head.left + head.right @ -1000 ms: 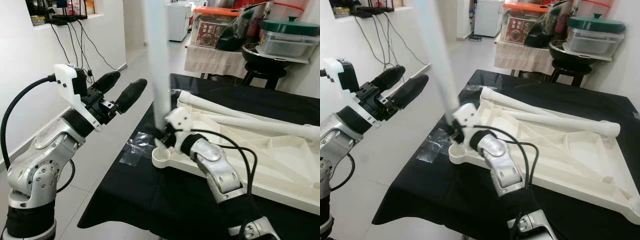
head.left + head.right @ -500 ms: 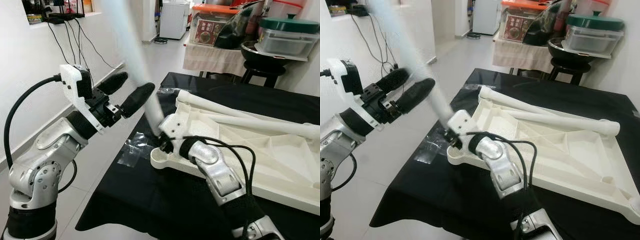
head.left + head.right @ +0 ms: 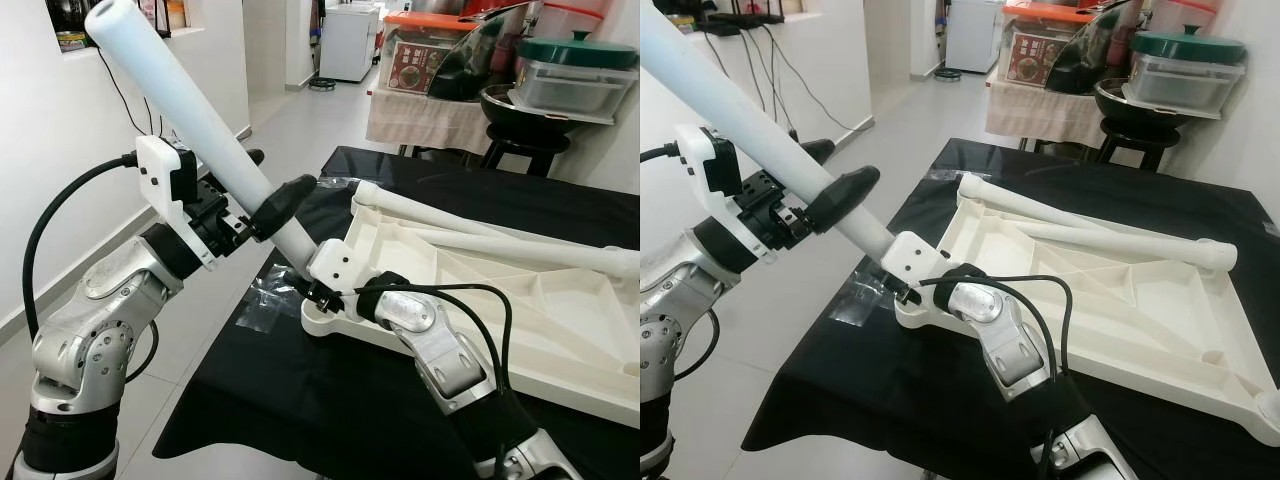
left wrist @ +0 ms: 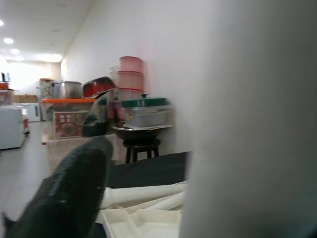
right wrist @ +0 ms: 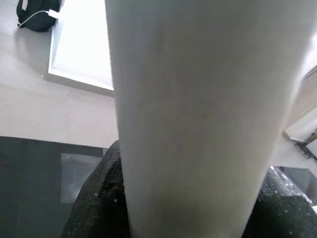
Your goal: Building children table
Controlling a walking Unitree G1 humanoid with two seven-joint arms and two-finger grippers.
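Next, my left gripper grabs the leg around its middle (image 3: 243, 183), since the long leg leans far over with just its lower end (image 3: 298, 250) held.
An upside-down white children's tabletop (image 3: 560, 320) lies on a black-covered table (image 3: 300, 400). A long white table leg (image 3: 200, 130) leans up and to the left from my right gripper, held in the air above the tabletop's near-left corner socket (image 3: 325, 318). My right gripper (image 3: 318, 290) is shut on the leg's lower end just above that socket; in the right wrist view black fingers (image 5: 94, 208) flank the white leg (image 5: 198, 99). My left gripper (image 3: 280, 170) is open around the leg's middle, one finger (image 3: 285, 195) in front and one behind. The left wrist view shows a gap between a finger (image 4: 69, 193) and the leg (image 4: 257, 124).
Two more white legs (image 3: 480, 235) lie across the tabletop. A clear plastic bag (image 3: 265, 295) rests at the table's left edge. Behind stand a stool and side table with pots and storage boxes (image 3: 560, 80). Cables (image 3: 150, 80) hang down the left wall above open floor.
The leg has swung from upright to a lean leftward, coming between my left gripper's fingers. My left arm has shifted slightly toward it. My right gripper keeps hold near the socket.
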